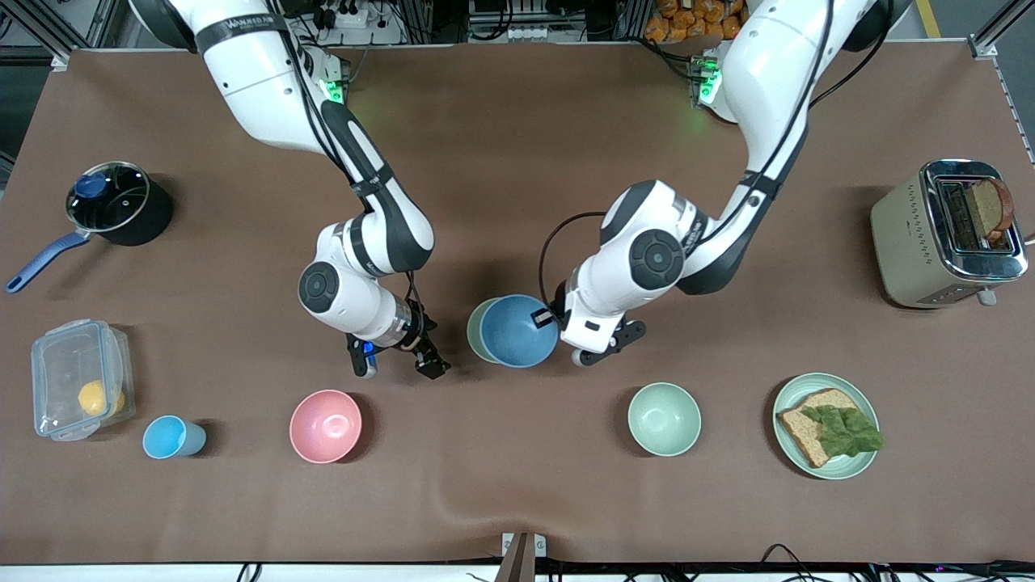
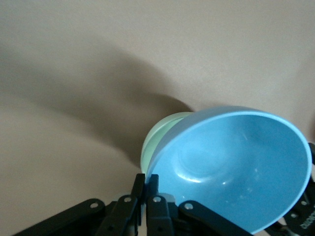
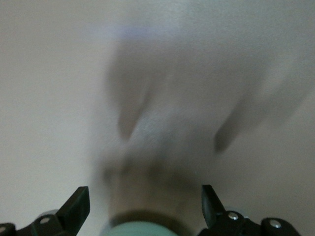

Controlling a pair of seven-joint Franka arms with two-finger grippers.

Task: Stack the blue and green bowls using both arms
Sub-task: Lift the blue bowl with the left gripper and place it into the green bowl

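Observation:
The left gripper should keep holding the blue bowl, lower it about 7 cm and move it about 4 cm across, toward the center of the green bowl beneath it, before letting go, because the blue bowl sticks out over one side of the green bowl's rim.
The blue bowl (image 1: 517, 331) is held tilted above the green bowl (image 1: 475, 327), whose pale rim shows at its side toward the right arm's end. My left gripper (image 1: 543, 319) is shut on the blue bowl's rim. The left wrist view shows its fingers (image 2: 153, 184) pinching the blue bowl (image 2: 236, 167), with the green bowl (image 2: 160, 140) under it. My right gripper (image 1: 398, 364) is open and empty over the table beside the bowls, toward the right arm's end. In the right wrist view its fingers (image 3: 78, 206) stand wide apart, and a blurred pale green edge (image 3: 142, 230) lies between them.
A paler mint bowl (image 1: 664, 418), a pink bowl (image 1: 325, 426) and a small blue cup (image 1: 172, 437) stand nearer the front camera. There is a plate (image 1: 825, 377) with bread and lettuce, a toaster (image 1: 914, 242), a pot (image 1: 117, 206) and a clear container (image 1: 79, 388).

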